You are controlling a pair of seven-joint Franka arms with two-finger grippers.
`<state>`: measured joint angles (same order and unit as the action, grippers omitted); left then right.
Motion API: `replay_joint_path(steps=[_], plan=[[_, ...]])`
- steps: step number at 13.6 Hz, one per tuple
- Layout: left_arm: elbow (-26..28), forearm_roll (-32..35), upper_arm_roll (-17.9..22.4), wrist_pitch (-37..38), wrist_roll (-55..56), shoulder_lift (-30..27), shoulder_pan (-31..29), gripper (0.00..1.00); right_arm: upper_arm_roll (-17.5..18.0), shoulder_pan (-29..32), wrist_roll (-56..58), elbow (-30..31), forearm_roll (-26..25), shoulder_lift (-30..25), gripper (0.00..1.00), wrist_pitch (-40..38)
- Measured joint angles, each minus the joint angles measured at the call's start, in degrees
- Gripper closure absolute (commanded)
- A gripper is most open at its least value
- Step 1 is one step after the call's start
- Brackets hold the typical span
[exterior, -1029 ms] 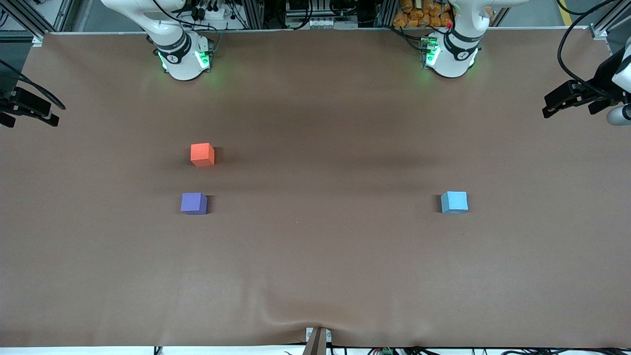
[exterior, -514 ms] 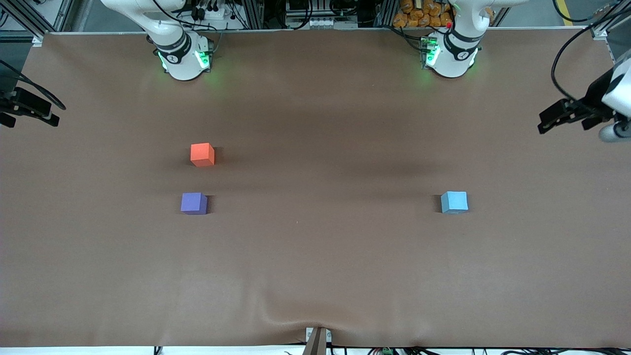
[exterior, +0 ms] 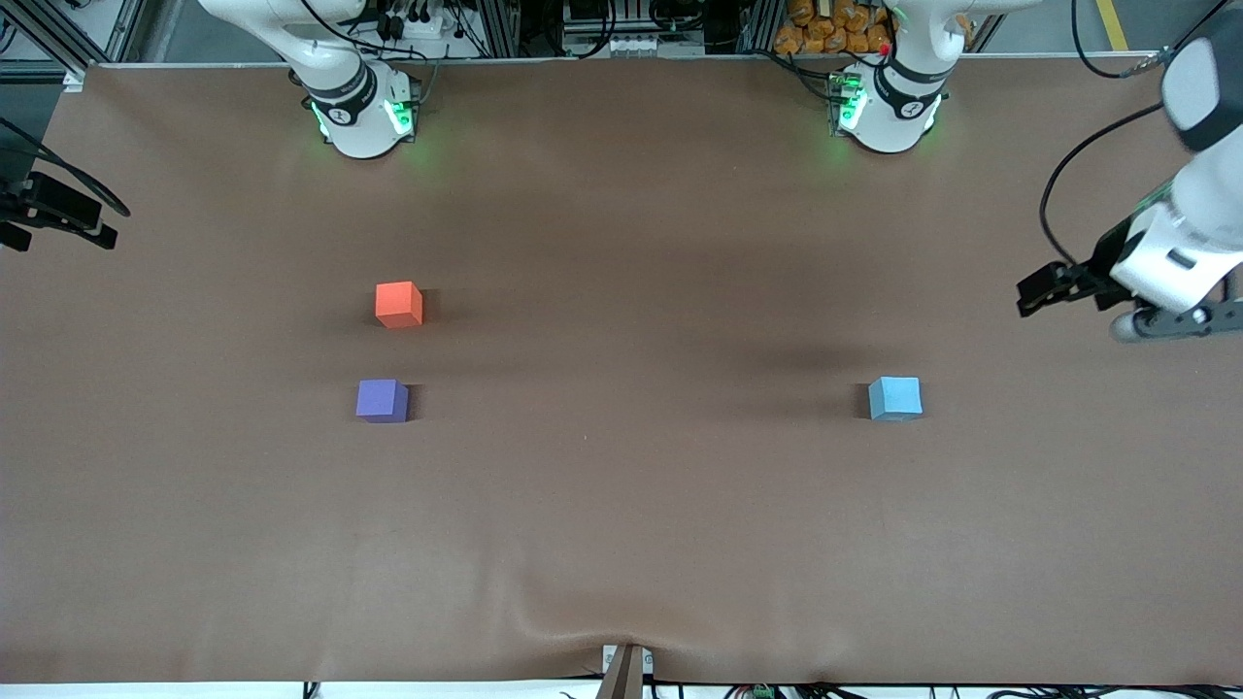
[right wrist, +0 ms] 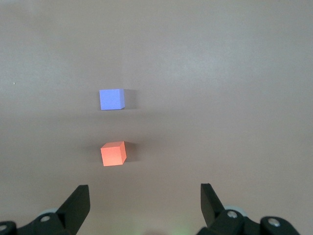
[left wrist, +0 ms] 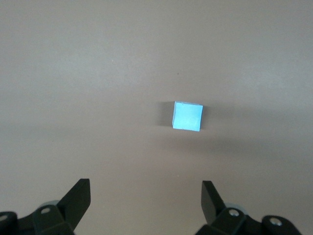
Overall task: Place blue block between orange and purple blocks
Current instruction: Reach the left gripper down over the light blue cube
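Observation:
I will next use my left gripper to take hold of the blue block by its sides, and then I will put it between the orange and purple blocks.
The blue block sits alone on the table toward the left arm's end; in the left wrist view the blue block lies well clear of the fingers. My left gripper hangs open and empty over bare table near that end's edge. The orange block and the purple block stand toward the right arm's end, a block-wide gap between them, purple nearer the front camera. My right gripper waits high up, open and empty.
A brown mat covers the whole table, with a small wrinkle at its front edge. Both arm bases stand along the back edge. A black cable loops off the left arm.
The left arm has swung down and in over the table, toward the front camera and closer to the blue block. The right arm and all three blocks have not moved.

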<state>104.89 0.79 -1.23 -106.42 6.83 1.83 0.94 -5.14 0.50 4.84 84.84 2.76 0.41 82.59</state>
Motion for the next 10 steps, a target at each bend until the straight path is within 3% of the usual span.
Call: replay_joint_path(steps=[5,10], plan=[[1.4,0.0,-0.2,-7.7,0.1,8.0,0.1,0.00,0.0,0.0,0.0,0.0,0.0,0.0,0.00,0.0],[5.7,-0.1,-2.0,-13.9,0.3,11.8,0.5,0.00,0.1,0.0,0.0,0.0,0.0,0.0,0.00,0.0]])
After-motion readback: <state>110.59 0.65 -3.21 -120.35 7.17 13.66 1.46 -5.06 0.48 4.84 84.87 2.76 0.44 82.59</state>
